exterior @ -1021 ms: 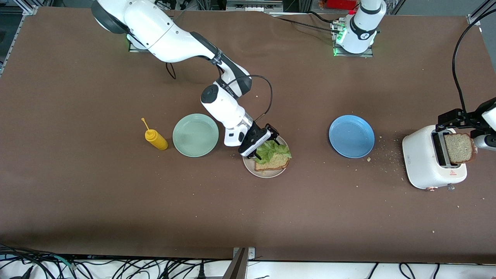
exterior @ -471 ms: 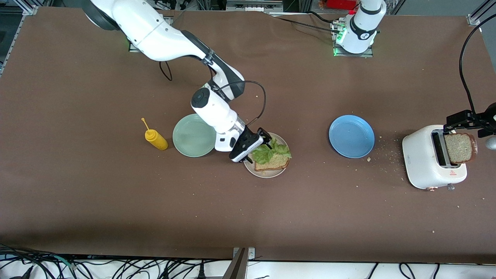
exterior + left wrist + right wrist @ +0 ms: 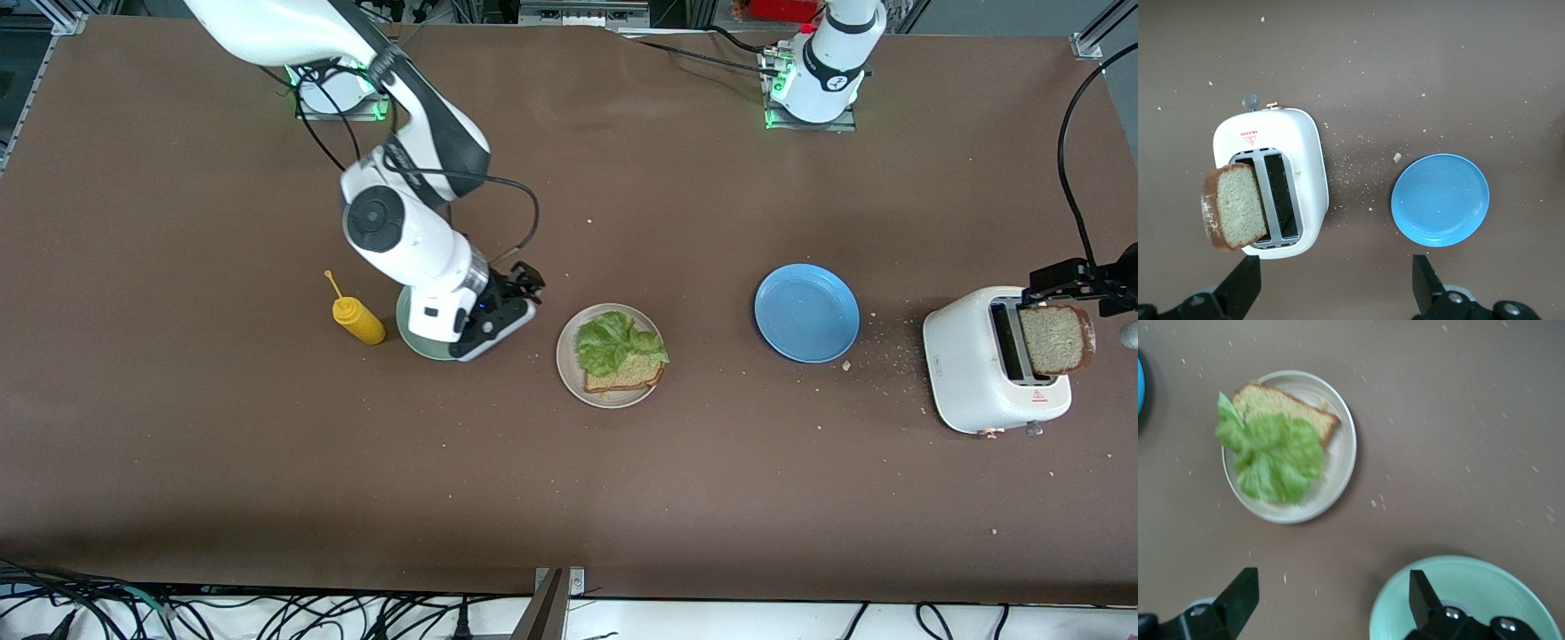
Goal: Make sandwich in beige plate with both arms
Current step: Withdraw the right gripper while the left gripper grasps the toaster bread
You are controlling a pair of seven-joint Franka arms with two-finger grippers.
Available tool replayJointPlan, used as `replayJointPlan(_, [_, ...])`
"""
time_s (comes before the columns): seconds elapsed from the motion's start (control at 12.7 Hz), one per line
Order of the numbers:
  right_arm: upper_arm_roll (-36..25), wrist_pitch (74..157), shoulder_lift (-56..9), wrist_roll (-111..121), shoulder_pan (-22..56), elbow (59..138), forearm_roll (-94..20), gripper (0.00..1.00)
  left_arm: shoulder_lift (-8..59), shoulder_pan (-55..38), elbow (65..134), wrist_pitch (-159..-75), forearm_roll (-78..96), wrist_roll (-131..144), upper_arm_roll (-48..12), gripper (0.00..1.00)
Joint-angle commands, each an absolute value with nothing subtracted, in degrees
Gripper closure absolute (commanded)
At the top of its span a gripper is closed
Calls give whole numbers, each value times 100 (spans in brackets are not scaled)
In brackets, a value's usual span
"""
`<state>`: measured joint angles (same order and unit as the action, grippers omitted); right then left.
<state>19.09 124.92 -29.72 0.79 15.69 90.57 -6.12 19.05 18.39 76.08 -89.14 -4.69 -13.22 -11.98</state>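
The bread slice's lower end is between the sides of the toaster slot, so my left gripper next needs to grab the slice by its end that sticks out.
The beige plate (image 3: 569, 369) (image 3: 1341, 463) holds one slice of brown bread (image 3: 633, 373) (image 3: 1288, 410) with a ruffled green lettuce leaf (image 3: 609, 342) (image 3: 1275, 457) lying on it. A second bread slice (image 3: 1053, 340) (image 3: 1235, 207) stands tilted in a slot of the white toaster (image 3: 969, 364) (image 3: 1301, 143) at the left arm's end of the table. My right gripper (image 3: 523, 283) (image 3: 1331, 607) hangs open and empty over the rim of the mint-green plate (image 3: 418, 342) (image 3: 1471, 587). My left gripper (image 3: 1080, 284) (image 3: 1335, 293) is open and empty above the toaster.
A blue plate (image 3: 806, 312) (image 3: 1441, 200) lies between the beige plate and the toaster, with crumbs scattered around it. A yellow mustard bottle (image 3: 357, 320) stands beside the mint-green plate, toward the right arm's end.
My right gripper has drawn back from the lettuce on the beige plate to over the mint-green plate. The lettuce stays on the bread. The left gripper shifted slightly by the toaster.
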Motion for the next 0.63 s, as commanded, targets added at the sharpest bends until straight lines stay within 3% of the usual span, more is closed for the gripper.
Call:
replayJointPlan(0.0, [1855, 11604, -2304, 114, 1214, 9369, -598, 0, 2109, 2160, 7550, -9340, -501, -1537, -1230, 0])
replayJointPlan(0.24, [1408, 10936, -2005, 132, 1134, 9343, -598, 0, 2504, 2670, 7602, -10141, -527, -2152, -1222, 0])
replayJointPlan(0.55, [811, 10232, -1864, 482, 853, 9194, -519, 0, 3084, 3127, 7681, -10362, -501, -2119, -1222, 0])
